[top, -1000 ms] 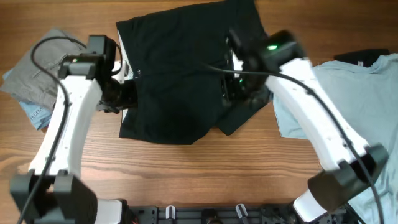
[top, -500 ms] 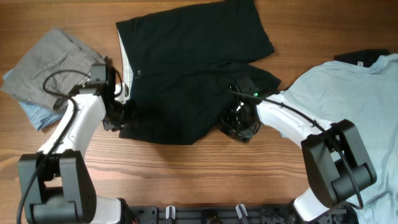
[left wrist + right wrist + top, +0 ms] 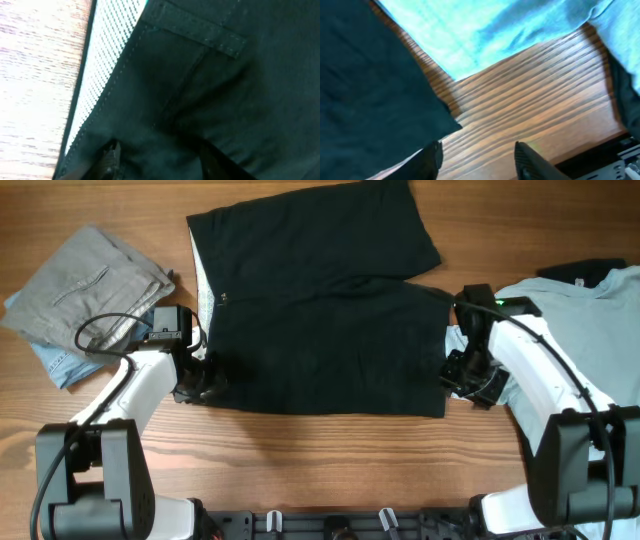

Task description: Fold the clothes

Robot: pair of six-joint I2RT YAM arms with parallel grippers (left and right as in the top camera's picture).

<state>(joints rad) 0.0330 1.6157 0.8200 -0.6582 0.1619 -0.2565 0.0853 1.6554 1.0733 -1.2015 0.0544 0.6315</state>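
The robot's right gripper should fold the near leg over the far leg, so it should next grab the black shorts (image 3: 320,330) by the near leg corner (image 3: 438,409).
The black shorts (image 3: 320,330) lie spread flat at the table's centre, with the pale lining (image 3: 105,70) showing at the waistband on the left. My left gripper (image 3: 200,383) is at the waistband's near corner. Its fingers (image 3: 160,162) are apart, with black cloth (image 3: 225,90) between them. My right gripper (image 3: 466,383) is open just off the near right leg corner. In the right wrist view its fingers (image 3: 477,157) are over bare wood, beside the shorts' corner (image 3: 365,90).
A pale blue T-shirt (image 3: 590,340) lies at the right, close to the right gripper, and shows in the right wrist view (image 3: 485,25). Grey trousers (image 3: 85,285) lie on a blue denim piece (image 3: 60,360) at the far left. A dark cloth (image 3: 580,270) peeks out behind the T-shirt.
The right gripper moved right with the crumpled leg, which now lies flat, and it is off the cloth. The left gripper stayed at the waistband.
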